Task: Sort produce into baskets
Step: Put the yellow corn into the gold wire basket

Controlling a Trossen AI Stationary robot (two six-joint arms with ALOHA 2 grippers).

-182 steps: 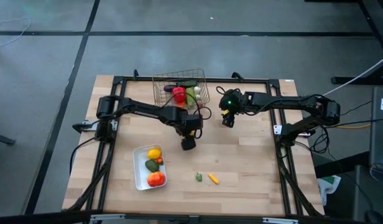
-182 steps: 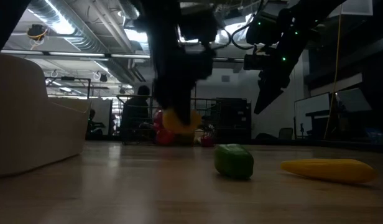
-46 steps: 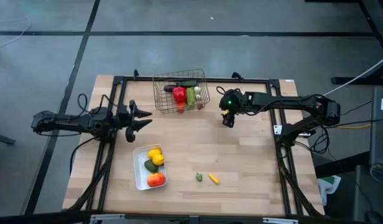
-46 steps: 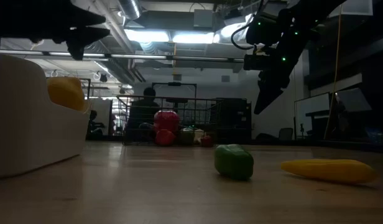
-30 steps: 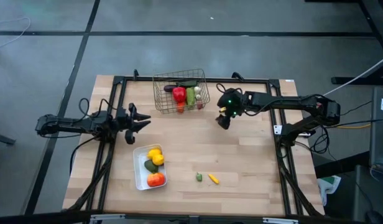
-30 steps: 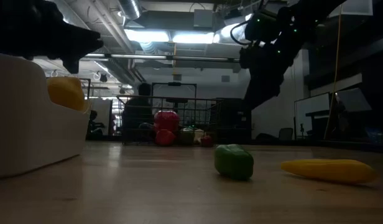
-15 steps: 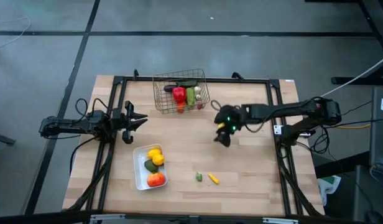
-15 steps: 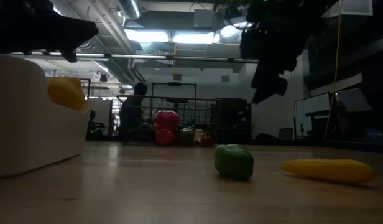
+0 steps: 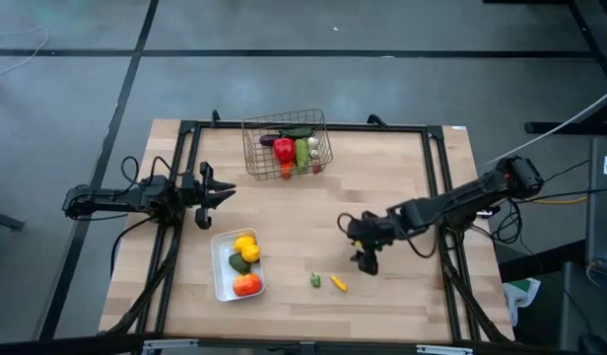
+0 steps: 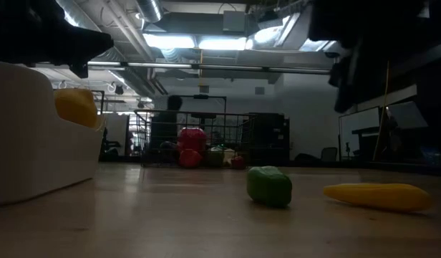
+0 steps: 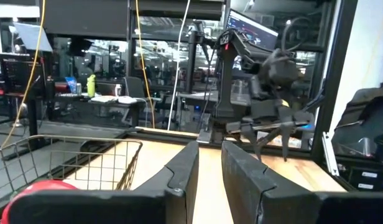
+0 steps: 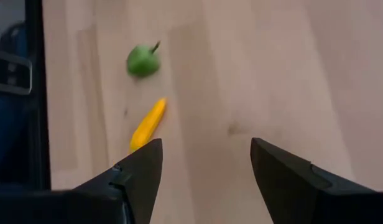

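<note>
Next, my right gripper grabs the yellow pepper by its long sides, to sort it into the wire basket.
A small green piece (image 9: 314, 281) and a long yellow piece (image 9: 338, 284) of produce lie on the bare wood near the table's front. My right gripper (image 9: 368, 258) hangs open just to their right, above the table, pointing slantwise down; its wrist view shows the green piece (image 12: 142, 60) and the yellow one (image 12: 147, 124) ahead of the fingers. My left gripper (image 9: 220, 191) rests at the table's left edge, roughly level, with only a narrow gap between its fingers (image 11: 209, 177) and nothing in it.
The wire basket (image 9: 249, 148) at the far edge holds a red pepper (image 9: 284, 150) and other pieces. The white tray (image 9: 218, 286) at the near left holds a lemon (image 9: 245, 244), a green piece (image 9: 239, 262) and an orange one (image 9: 247, 285). A black frame rims the table.
My right gripper has swung from beside the basket toward the table's near edge, staying open, and now hangs by the green and yellow pieces. My left gripper has stayed by the table's left edge, hardly shifting, while its fingers drew closer together.
</note>
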